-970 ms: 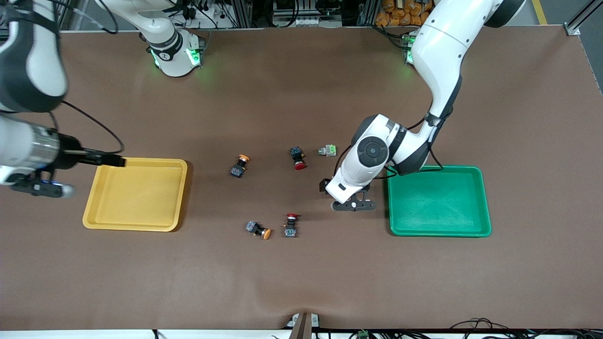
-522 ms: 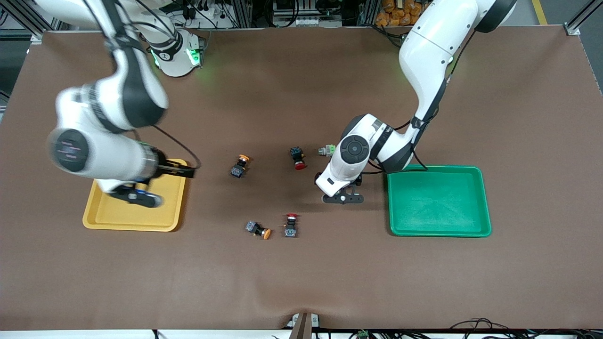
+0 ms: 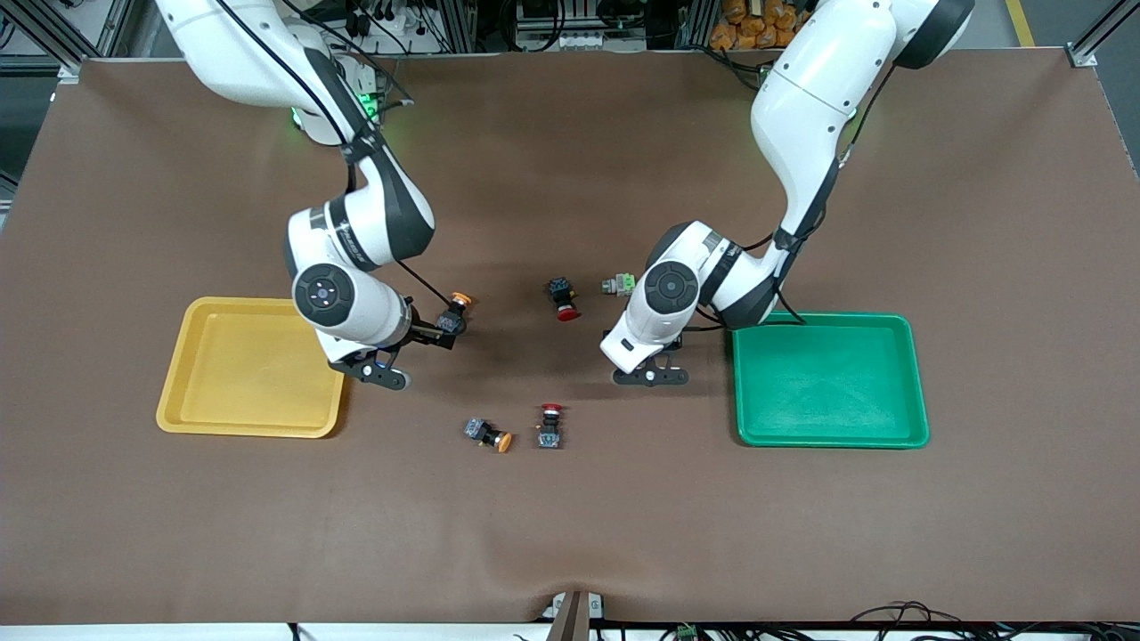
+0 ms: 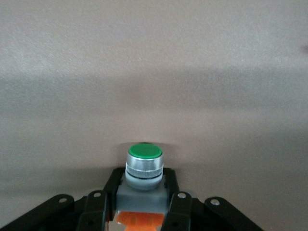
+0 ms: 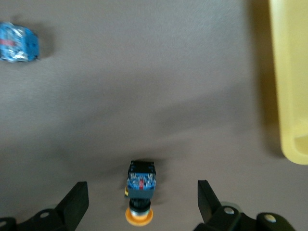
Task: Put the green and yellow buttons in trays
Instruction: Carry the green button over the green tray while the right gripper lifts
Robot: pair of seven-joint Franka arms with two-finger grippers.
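Observation:
My right gripper takes hold of it by its blue-and-black body point(image 3: 451, 321) next, to place the yellow button in the yellow tray point(image 3: 258, 305).
My left gripper point(image 4: 143, 192) is shut on a grey-bodied button with a green cap point(image 4: 144, 152), low over the table beside the green tray point(image 3: 824, 318); in the front view the left hand point(image 3: 648, 361) hides that button. A second green button point(image 3: 619, 285) lies on the table close to the left arm's wrist. My right gripper point(image 5: 142, 204) is open, its fingers astride a blue-and-black button with a yellow cap point(image 5: 139, 192), which lies near the yellow tray point(image 3: 258, 305). Another yellow button point(image 3: 492, 434) lies nearer the front camera. Both trays hold nothing.
Two red-capped switches lie mid-table, one point(image 3: 563, 299) between the arms and one point(image 3: 549, 425) beside the nearer yellow button. The right wrist view shows the yellow tray's rim point(image 5: 291, 82) and a blue-bodied switch point(image 5: 17, 42) farther off.
The right arm swung in over the yellow tray and now stands open around the yellow button. The left gripper shut on the green button and shifted slightly toward the table's middle.

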